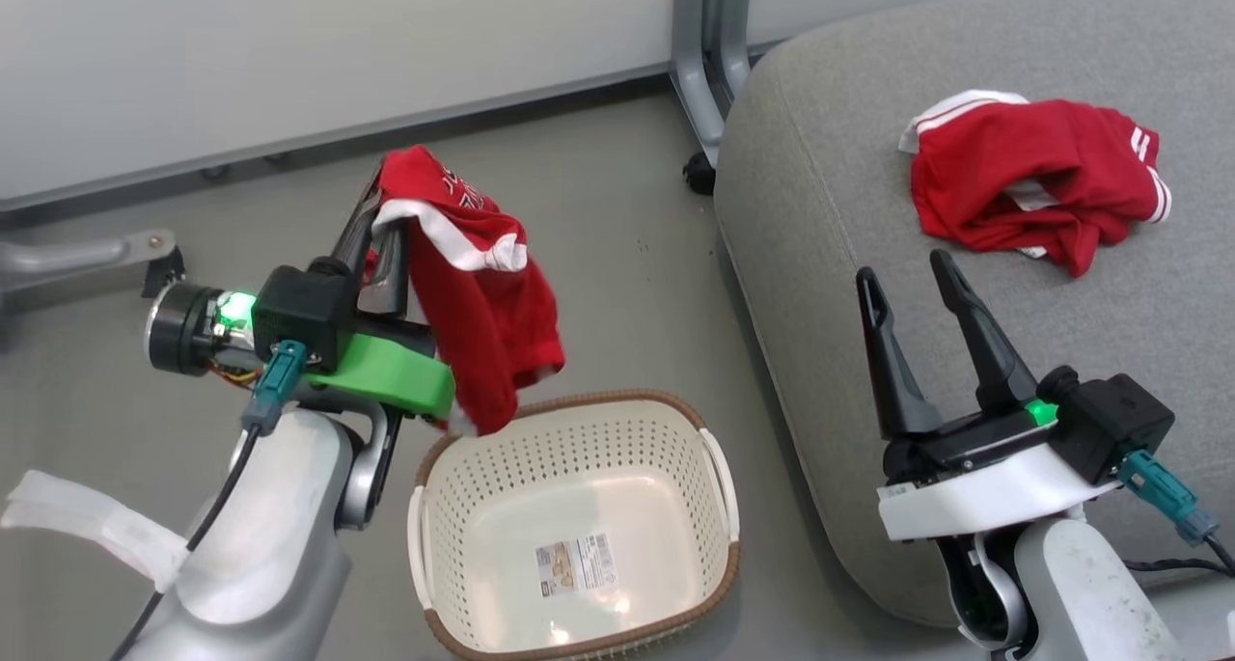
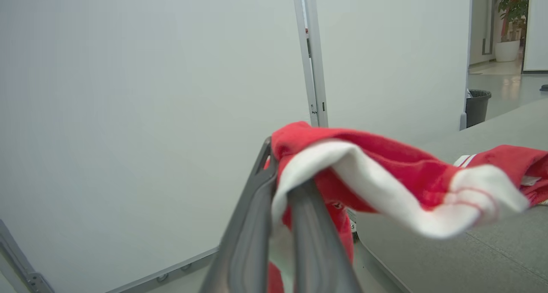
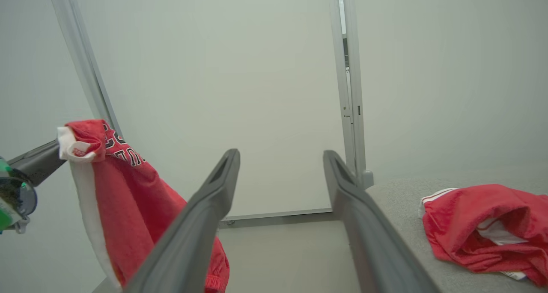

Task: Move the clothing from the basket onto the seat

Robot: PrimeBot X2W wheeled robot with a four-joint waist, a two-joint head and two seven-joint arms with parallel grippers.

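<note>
My right gripper grips the red garment by its hanging lower part (image 1: 504, 354) next, since my left gripper's fingers already fill the top of the garment.
My left gripper (image 1: 386, 193) is shut on a red garment (image 1: 478, 294) with a white band and printed lettering. The cloth hangs from its fingertips above the far left rim of the cream basket (image 1: 719, 482), whose floor shows a paper label. In the left wrist view the same garment (image 2: 385, 173) drapes over my closed fingers (image 2: 257, 224). A second red garment (image 1: 1037, 179) lies crumpled on the light-grey seat (image 1: 820, 188) at the right. My right gripper (image 1: 907, 270) stands open over the seat's front edge, nothing between its fingers (image 3: 364, 224). From the right wrist, the hanging garment (image 3: 124, 190) is at left and the lying one (image 3: 483, 224) at right.
A pale partition wall (image 1: 289, 53) runs along the back, with a grey metal post foot (image 1: 699, 72) and a small black caster (image 1: 699, 172) beside the seat's far corner. Another metal foot (image 1: 87, 256) reaches in at the left. Grey floor (image 1: 627, 256) lies between basket and wall.
</note>
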